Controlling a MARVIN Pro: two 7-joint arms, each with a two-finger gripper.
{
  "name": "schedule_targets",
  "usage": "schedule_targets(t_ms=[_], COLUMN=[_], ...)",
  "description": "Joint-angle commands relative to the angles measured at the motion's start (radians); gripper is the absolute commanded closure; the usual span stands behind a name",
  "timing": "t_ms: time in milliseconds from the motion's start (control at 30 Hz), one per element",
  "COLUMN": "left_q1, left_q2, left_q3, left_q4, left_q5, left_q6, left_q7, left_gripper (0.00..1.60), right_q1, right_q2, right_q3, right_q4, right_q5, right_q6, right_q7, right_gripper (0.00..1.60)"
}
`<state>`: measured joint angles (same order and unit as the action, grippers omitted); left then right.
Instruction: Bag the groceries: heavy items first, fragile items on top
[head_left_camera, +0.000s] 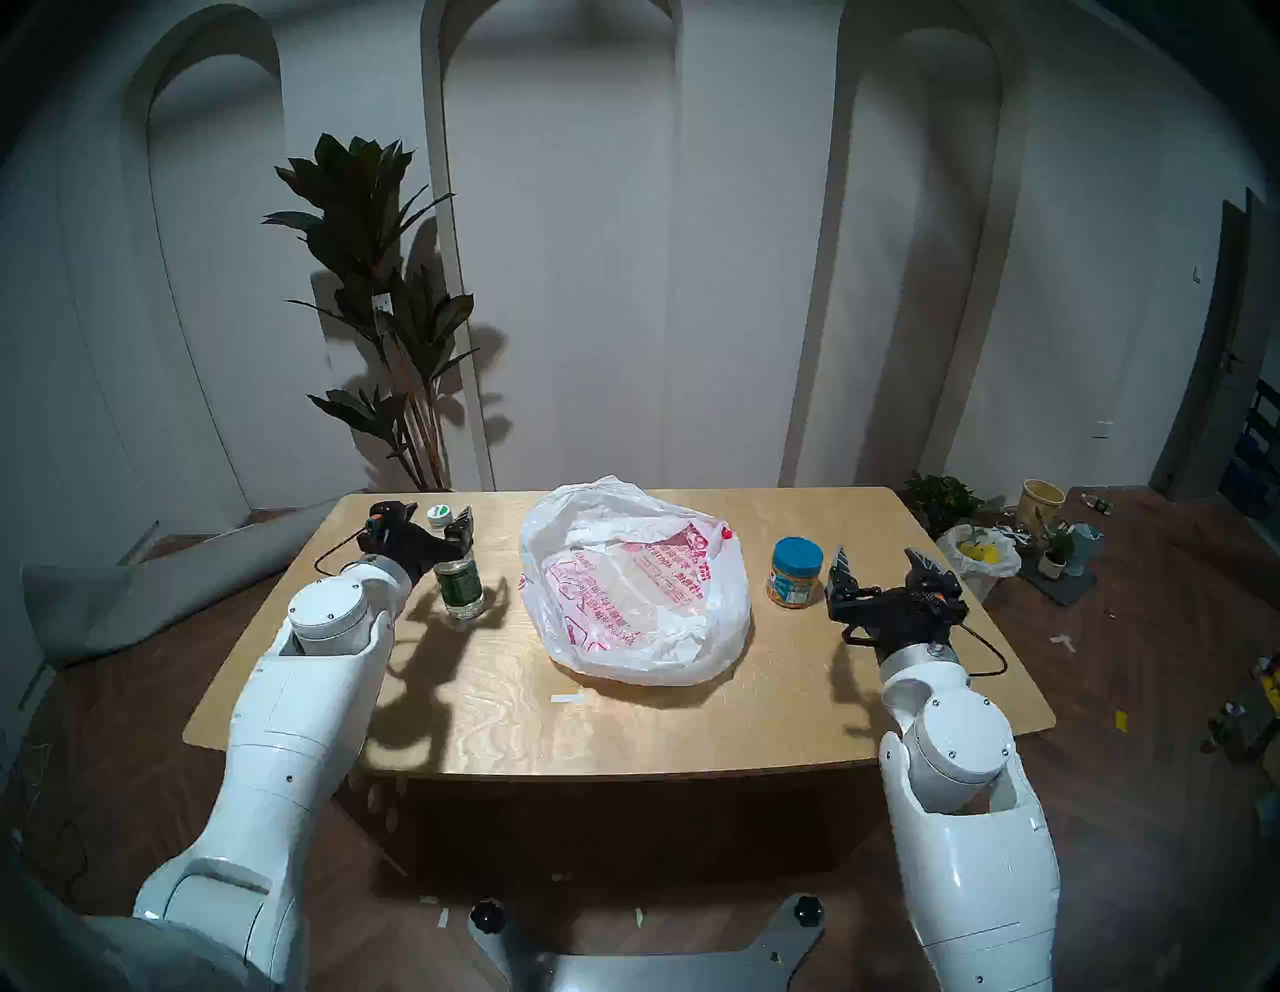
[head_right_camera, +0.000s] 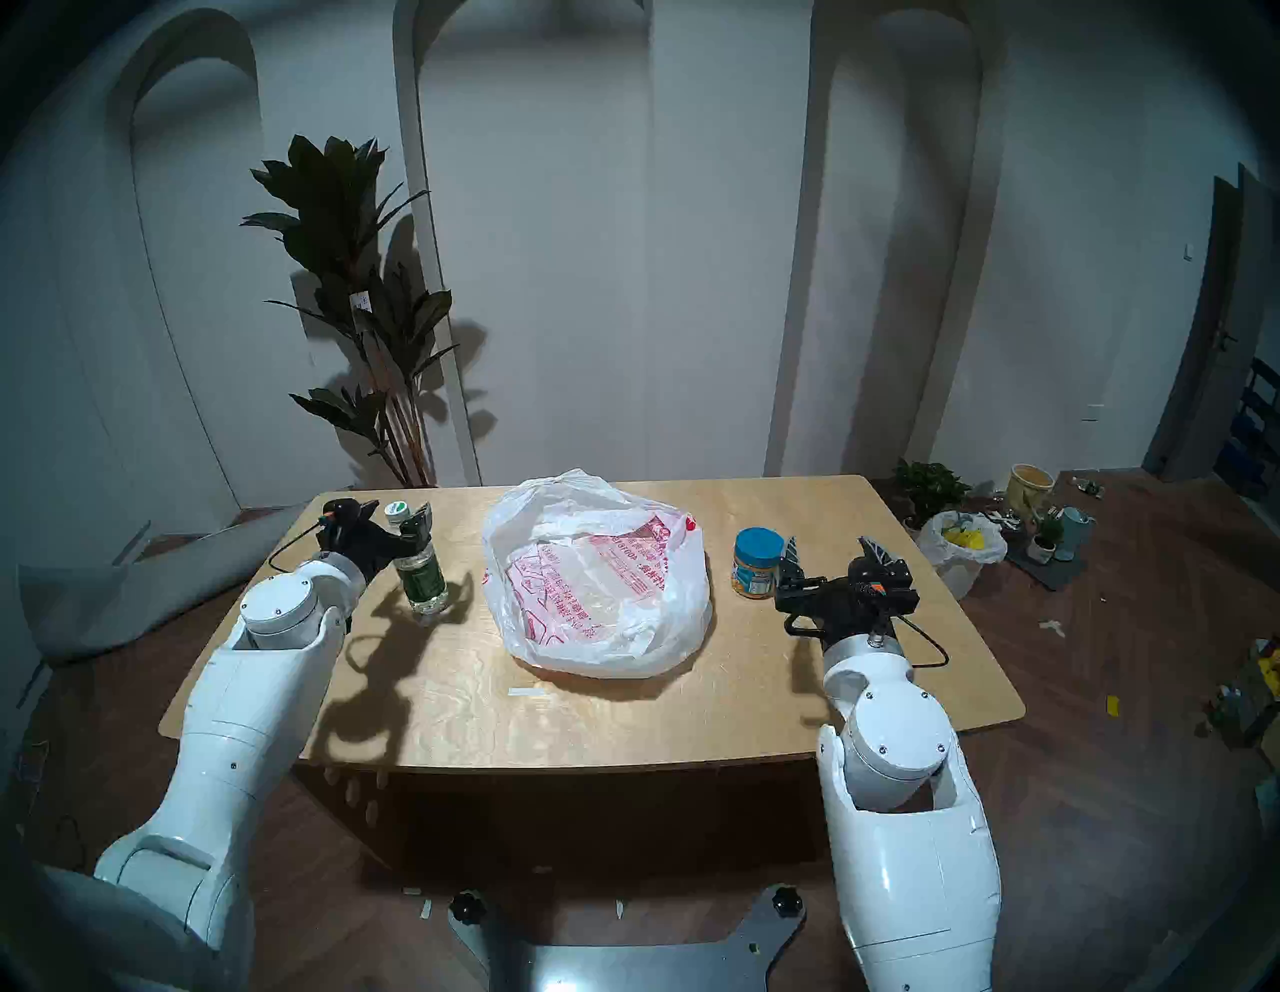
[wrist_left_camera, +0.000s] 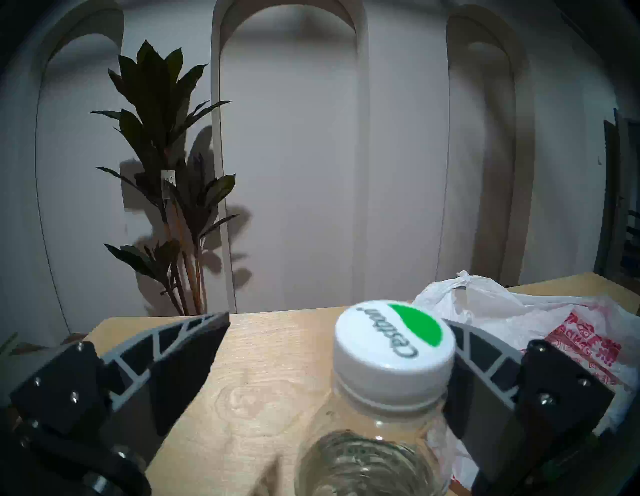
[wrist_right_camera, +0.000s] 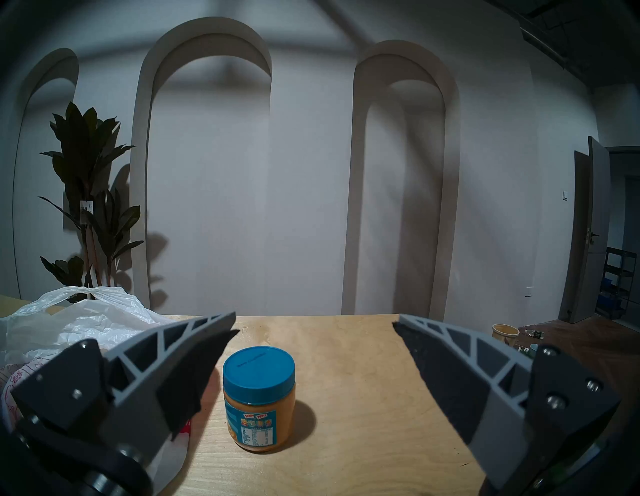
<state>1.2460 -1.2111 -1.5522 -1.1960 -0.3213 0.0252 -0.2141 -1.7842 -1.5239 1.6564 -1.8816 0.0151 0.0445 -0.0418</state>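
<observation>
Next, my left gripper grabs the narrow neck to bag the bottle, since the bottle stands tall and widens below its cap.
The clear water bottle with a green label and white-green cap stands at the table's left. My left gripper is open around its neck. In the left wrist view the right finger touches the cap and the left finger is well clear of it. The tan jar with a blue lid stands at the table's right. My right gripper is open and empty just right of and in front of it; in the right wrist view the jar stands ahead near the left finger. The white bag with red print lies crumpled mid-table.
The wooden table bears a small white tape strip in front of the bag. A tall plant stands behind the back left corner. A small white bag with yellow lumps and pots sit on the floor at the right.
</observation>
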Motion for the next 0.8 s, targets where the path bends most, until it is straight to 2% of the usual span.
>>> schedule_targets(t_ms=[0,233,500,767], left_q1=[-0.112,-0.107,-0.11,-0.141], left_q2=[-0.006,-0.013,0.004,0.066], left_q3=[0.003,-0.011,-0.004,0.028], left_q4=[0.077,0.067,-0.04,-0.128], left_q5=[-0.005,-0.039,-0.056,-0.054], left_q6=[-0.092,-0.161,-0.169,-0.136], left_q7=[-0.037,-0.075,-0.155,-0.292], left_gripper=[1.6,1.6,1.6,1.6], right_q1=[0.004,0.004,0.006,0.007], right_q2=[-0.003,-0.002,-0.001,-0.001], right_q3=[0.0,-0.001,-0.001,-0.001], right_q4=[-0.025,-0.025,-0.022,-0.021], right_q5=[0.0,0.0,0.0,0.001], right_q6=[-0.005,-0.005,-0.005,-0.005], right_q7=[-0.004,-0.005,-0.005,-0.006], right_gripper=[0.0,0.0,0.0,0.0])
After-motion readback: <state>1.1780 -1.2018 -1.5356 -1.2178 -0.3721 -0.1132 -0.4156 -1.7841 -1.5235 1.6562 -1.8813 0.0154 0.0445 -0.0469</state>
